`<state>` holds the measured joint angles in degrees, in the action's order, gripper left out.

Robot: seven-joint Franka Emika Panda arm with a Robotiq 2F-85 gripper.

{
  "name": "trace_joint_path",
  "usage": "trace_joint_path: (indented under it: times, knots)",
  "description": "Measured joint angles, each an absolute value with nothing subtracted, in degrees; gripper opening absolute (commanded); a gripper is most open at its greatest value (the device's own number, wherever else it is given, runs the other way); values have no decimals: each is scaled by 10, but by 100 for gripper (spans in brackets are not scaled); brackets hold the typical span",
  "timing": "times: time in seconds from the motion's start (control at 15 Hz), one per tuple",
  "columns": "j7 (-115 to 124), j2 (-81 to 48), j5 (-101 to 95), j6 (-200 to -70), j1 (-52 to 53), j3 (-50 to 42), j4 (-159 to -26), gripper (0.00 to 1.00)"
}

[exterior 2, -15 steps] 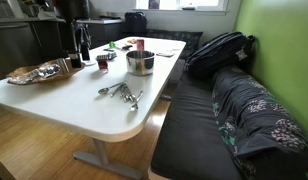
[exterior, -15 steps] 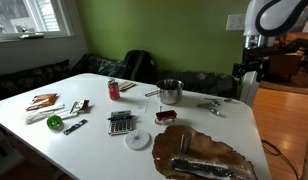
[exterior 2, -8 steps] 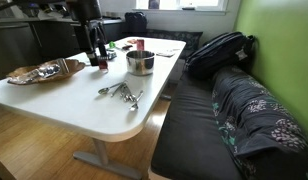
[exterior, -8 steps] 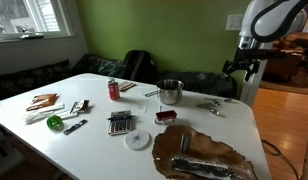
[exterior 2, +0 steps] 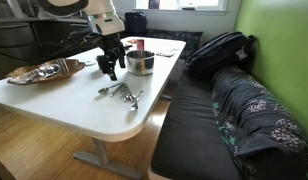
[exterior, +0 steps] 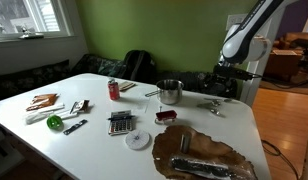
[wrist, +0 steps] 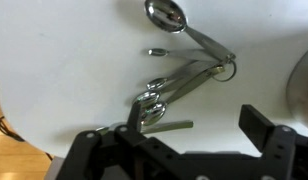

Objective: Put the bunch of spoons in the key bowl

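The gripper needs to grip the bunch of spoons next at its ring end, where the spoons' handles meet, so that all of them hang together to go in the key bowl.
The bunch of metal spoons (exterior: pixel 211 106) lies fanned out on the white table near its rounded end; it also shows in an exterior view (exterior 2: pixel 121 92) and the wrist view (wrist: pixel 182 70). The steel saucepan (exterior: pixel 170 92) stands upright beside it, toward the table's middle, and shows in an exterior view (exterior 2: pixel 140 62), with its edge at the right of the wrist view (wrist: pixel 305 85). My gripper (exterior: pixel 223 86) hangs a little above the spoons (exterior 2: pixel 110 70). Its jaws (wrist: pixel 199 128) are open and empty, with the spoons just beyond the fingertips.
A red can (exterior: pixel 113 90), a calculator (exterior: pixel 120 122), a white disc (exterior: pixel 139 140), a green object (exterior: pixel 55 122) and a brown shallow wooden bowl (exterior: pixel 204 155) lie on the table. A backpack (exterior 2: pixel 219 50) and a blanket (exterior 2: pixel 256 115) lie on the bench.
The arm has come down from high above the table's end to just over the spoons. The spoons and saucepan have not moved.
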<state>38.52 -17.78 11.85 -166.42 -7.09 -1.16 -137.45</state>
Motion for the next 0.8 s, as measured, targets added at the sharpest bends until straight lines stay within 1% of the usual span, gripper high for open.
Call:
trace_joint_path:
  times: [0.47, 0.8]
  knots:
    - [385, -208, 146, -1645, -54, -15, -1340, 100]
    - [390, -294, 167, -1572, -41, -20, -1242, 100]
